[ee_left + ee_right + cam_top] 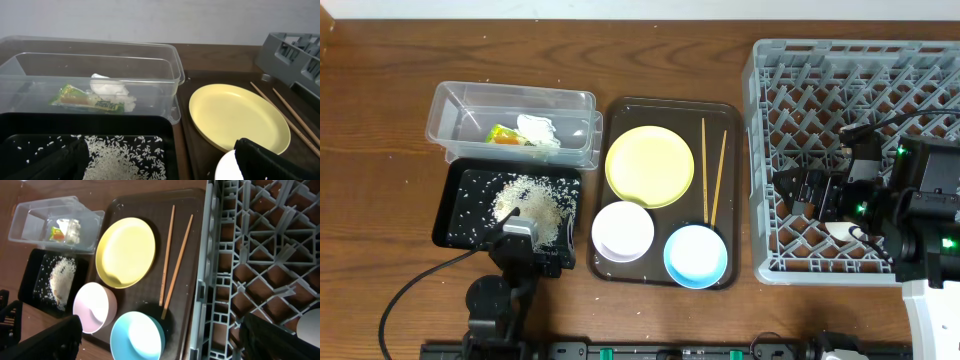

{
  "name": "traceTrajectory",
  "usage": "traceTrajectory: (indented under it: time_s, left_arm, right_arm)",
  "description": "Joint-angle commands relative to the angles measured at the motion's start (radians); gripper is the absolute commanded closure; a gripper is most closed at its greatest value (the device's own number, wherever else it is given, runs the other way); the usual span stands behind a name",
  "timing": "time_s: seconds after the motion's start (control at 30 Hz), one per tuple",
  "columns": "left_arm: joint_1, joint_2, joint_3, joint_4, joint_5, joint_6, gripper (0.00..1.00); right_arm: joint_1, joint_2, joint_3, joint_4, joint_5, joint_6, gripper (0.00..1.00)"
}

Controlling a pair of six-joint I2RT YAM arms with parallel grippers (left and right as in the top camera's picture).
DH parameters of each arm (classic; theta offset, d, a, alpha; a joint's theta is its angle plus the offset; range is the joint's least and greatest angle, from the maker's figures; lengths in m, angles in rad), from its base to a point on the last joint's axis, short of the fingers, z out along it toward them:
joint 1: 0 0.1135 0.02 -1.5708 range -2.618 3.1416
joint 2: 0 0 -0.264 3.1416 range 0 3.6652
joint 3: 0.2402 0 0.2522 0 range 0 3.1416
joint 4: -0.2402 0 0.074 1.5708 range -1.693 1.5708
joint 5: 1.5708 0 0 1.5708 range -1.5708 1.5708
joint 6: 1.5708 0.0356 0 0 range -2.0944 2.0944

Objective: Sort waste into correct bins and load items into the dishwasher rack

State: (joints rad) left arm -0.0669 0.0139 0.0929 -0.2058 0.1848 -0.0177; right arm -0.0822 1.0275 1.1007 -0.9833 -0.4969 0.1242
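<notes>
My right gripper grips the white bowl by its rim on the side toward the rack (770,100) next, so the bowl's body stays free to load tilted.
The clear tub (445,100) holds the green-and-orange wrapper (503,135) and the white tissue (537,130). Rice (530,200) lies in the black tray (455,215). The yellow plate (650,165), white bowl (622,230), light-blue bowl (695,255) and two chopsticks (704,165) lie on the brown serving tray. The grey rack (770,100) stands at the right. My left gripper (523,232) is open and empty over the black tray's near edge (160,167). My right gripper (808,198) is open and empty above the rack's left part (162,342).
The brown serving tray (620,115) sits between the bins and the rack. A small pale object (842,231) lies in the rack, partly hidden under my right arm. A black cable (410,290) runs across the bare wooden table at the front left.
</notes>
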Motion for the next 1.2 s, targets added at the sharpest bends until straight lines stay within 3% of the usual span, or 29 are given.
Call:
traceTrajectory:
  time_s: [0.0,0.37,0.43,0.57,0.67,0.9,0.97,1.17]
  left_arm:
    - [0.005,-0.009,-0.025,-0.005,0.006,0.017,0.05]
    - [0.005,-0.009,-0.025,-0.006,0.006,0.017,0.05]
    - [0.005,-0.009,-0.025,-0.006,0.006,0.017,0.05]
    - [0.005,-0.009,-0.025,-0.006,0.006,0.018,0.05]
    - [0.005,-0.009,-0.025,-0.005,0.006,0.018,0.04]
    - [0.005,-0.009,-0.025,-0.005,0.006,0.018,0.05]
    - [0.005,-0.009,-0.025,-0.005,0.006,0.017,0.04]
    - [0.005,-0.009,-0.025,-0.005,0.006,0.017,0.04]
  right_arm:
    - [0.018,-0.001,0.016,0.0,0.0,-0.006,0.01]
    - [0.018,-0.001,0.016,0.0,0.0,-0.006,0.01]
    - [0.018,-0.001,0.016,0.09,-0.003,-0.005,0.01]
    - [0.048,0.016,0.016,0.175,-0.146,0.148,0.01]
    - [0.178,0.053,0.016,0.132,-0.103,0.132,0.01]
    - [0.618,0.224,0.016,0.023,0.313,0.173,0.01]
    - [0.678,0.267,0.016,0.068,0.356,0.185,0.01]
    - [0.837,0.438,0.016,0.315,0.357,0.155,0.16]
